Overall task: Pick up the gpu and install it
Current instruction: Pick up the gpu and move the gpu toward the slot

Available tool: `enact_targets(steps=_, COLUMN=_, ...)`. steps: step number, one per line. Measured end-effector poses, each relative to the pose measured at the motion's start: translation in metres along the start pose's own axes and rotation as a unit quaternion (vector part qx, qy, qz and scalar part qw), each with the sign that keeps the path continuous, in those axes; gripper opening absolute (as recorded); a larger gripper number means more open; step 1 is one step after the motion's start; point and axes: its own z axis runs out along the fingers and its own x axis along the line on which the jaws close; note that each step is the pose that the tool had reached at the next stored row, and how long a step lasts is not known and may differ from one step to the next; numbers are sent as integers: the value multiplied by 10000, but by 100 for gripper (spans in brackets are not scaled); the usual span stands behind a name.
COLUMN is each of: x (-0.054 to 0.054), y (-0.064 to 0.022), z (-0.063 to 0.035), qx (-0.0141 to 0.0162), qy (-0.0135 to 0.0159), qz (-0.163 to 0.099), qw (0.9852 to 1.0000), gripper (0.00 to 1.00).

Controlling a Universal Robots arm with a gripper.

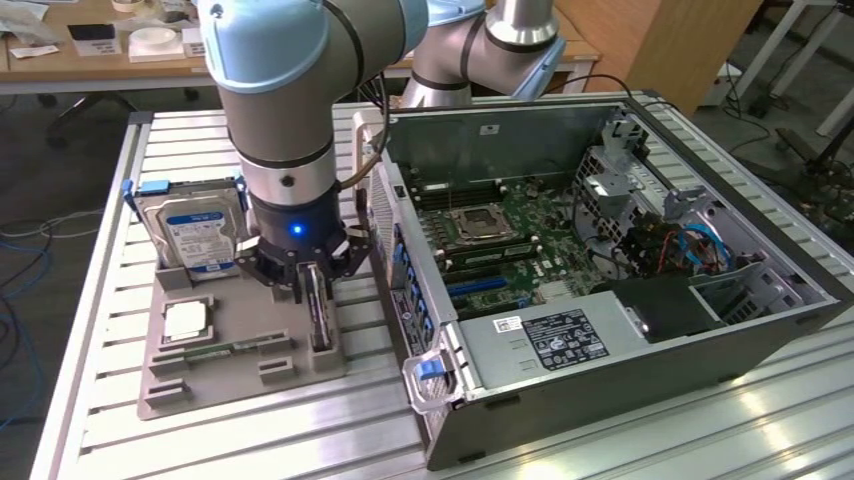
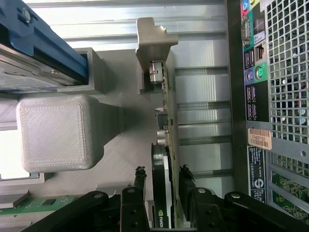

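The GPU has the metal bracket (image 2: 153, 42) bending out sideways at one end, so my gripper will next grab its fan end (image 2: 165, 195) across the two flat sides. Then I can install the GPU.
The gpu (image 1: 322, 315) stands on its long edge in a slot of the grey holder tray (image 1: 247, 320), on the side nearest the computer case. My gripper (image 1: 318, 295) has come down over it from above. In the wrist view the card (image 2: 161, 164) shows edge-on, dark fan side and thin board, running away toward its metal mounting bracket (image 2: 152, 43). My gripper (image 2: 163, 176) straddles the card: one black fingertip (image 2: 140, 174) sits on each side, with a narrow strip of tray showing between each pad and the card. The jaws are open and grip nothing.
A blue-labelled hard drive (image 1: 195, 235) stands upright at the tray's far end. A square processor (image 1: 186, 320) and a green memory stick (image 1: 220, 352) lie flat on the tray. The open computer case (image 1: 747, 290) with its motherboard (image 1: 514, 240) sits close beside, its rear ports (image 2: 253, 72) near the card.
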Motion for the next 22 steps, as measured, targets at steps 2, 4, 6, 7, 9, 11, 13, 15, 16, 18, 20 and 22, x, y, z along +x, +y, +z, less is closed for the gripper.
enact_targets(steps=2, x=-1, y=0, z=0, qx=0, qy=0, qz=0, qw=10000, gripper=42)
enact_targets(steps=4, x=-1, y=0, z=0, qx=0, qy=0, qz=0, qw=10000, gripper=42)
enact_targets(steps=6, x=-1, y=0, z=0, qx=0, qy=0, qz=0, qw=10000, gripper=42)
enact_targets(steps=7, x=-1, y=0, z=0, qx=1, qy=0, qz=0, qw=10000, gripper=42)
enact_targets(steps=9, x=-1, y=0, z=0, qx=0, qy=1, qz=0, qw=10000, gripper=42)
enact_targets(steps=11, x=-1, y=0, z=0, qx=0, qy=0, qz=0, qw=10000, gripper=42)
enact_targets(steps=13, x=-1, y=0, z=0, qx=0, qy=0, qz=0, qw=10000, gripper=40)
enact_targets(steps=15, x=-1, y=0, z=0, qx=0, qy=0, qz=0, qw=10000, gripper=33)
enact_targets(steps=16, x=-1, y=0, z=0, qx=0, qy=0, qz=0, qw=10000, gripper=33)
enact_targets(steps=18, x=-1, y=0, z=0, qx=0, qy=0, qz=0, qw=10000, gripper=33)
enact_targets(steps=20, x=-1, y=0, z=-1, qx=0, qy=1, qz=0, qw=10000, gripper=32)
enact_targets(steps=22, x=-1, y=0, z=-1, qx=1, qy=0, qz=0, qw=10000, gripper=27)
